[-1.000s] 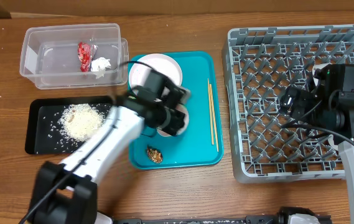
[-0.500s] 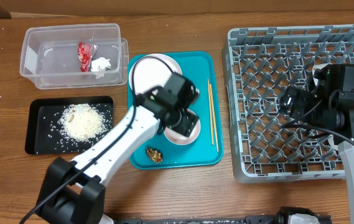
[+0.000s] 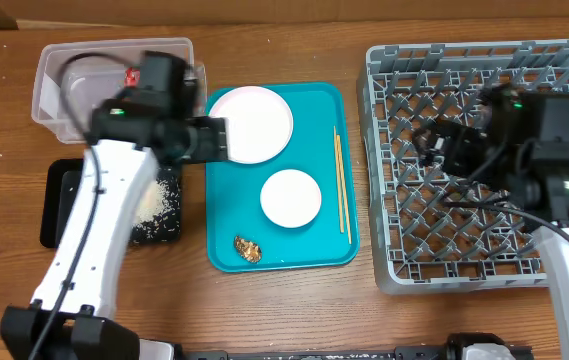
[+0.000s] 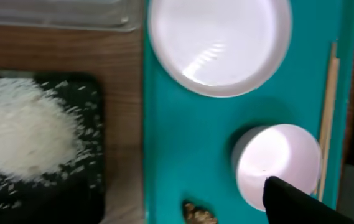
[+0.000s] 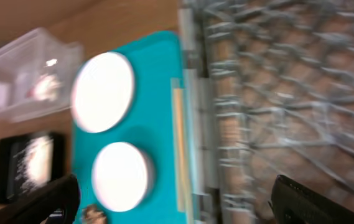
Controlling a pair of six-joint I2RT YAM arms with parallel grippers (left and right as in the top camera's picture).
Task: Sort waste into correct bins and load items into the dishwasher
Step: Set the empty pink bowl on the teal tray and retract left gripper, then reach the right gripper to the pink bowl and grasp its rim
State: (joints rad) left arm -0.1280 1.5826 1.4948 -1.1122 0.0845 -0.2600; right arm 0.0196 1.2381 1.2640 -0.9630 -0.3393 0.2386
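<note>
My right gripper will grab the bowl's rim on the side facing the chopsticks, to tip the white bowl [image 3: 291, 198] and load it into the dish rack.
My left gripper [image 3: 219, 140] hangs open over the left edge of the white plate [image 3: 254, 122], with one black finger [image 4: 307, 205] low in its wrist view and nothing held. A white bowl [image 3: 291, 198] sits free on the teal tray [image 3: 324, 100], the chopsticks [image 3: 340, 180] to its right and a brown food lump [image 3: 248, 248] below it. Rice [image 4: 21, 130] lies in the black tray [image 3: 59, 210]. The left arm hides much of the clear tub [image 3: 74, 80]; a bit of red wrapper [image 3: 133, 74] shows. My right gripper [image 3: 432, 148] is open and empty over the grey dish rack [image 3: 484, 250].
The rack's raised left wall [image 3: 374, 180] stands close to the teal tray's right edge. Bare wooden table [image 3: 294, 310] lies along the front. The right wrist view is blurred and shows the tub [image 5: 21, 74], plate [image 5: 102, 90] and bowl [image 5: 121, 177].
My left gripper opened and let go of the bowl on the teal tray, then swung up and left toward the tub. The right arm shifted left across the rack.
</note>
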